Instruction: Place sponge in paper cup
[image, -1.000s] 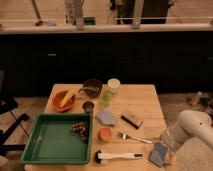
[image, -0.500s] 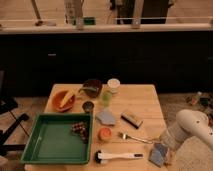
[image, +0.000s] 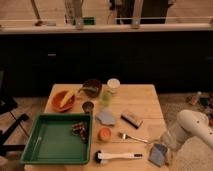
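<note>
I should next grab the blue-grey sponge's edges to drop it into the paper cup (image: 113, 84).
The sponge (image: 159, 154), a small blue-grey pad, lies at the table's front right corner. My gripper (image: 165, 145) hangs at the end of the white arm (image: 197, 127), directly over and against the sponge. Its jaws stand open, and I cannot tell whether they touch the sponge. The paper cup (image: 113, 84), short and white, stands at the table's far side, near the middle and well away from the gripper.
Beside the paper cup are a translucent green cup (image: 106, 96), a dark bowl (image: 92, 88) and an orange bowl (image: 64, 100). A green tray (image: 50, 142) fills the front left. A blue-grey cloth (image: 105, 118), a brown-and-black block (image: 131, 119), a fork (image: 132, 138) and a white-handled brush (image: 117, 156) lie mid-table.
The white arm has shifted slightly at the right edge. The gripper stays at the sponge, which has barely moved.
</note>
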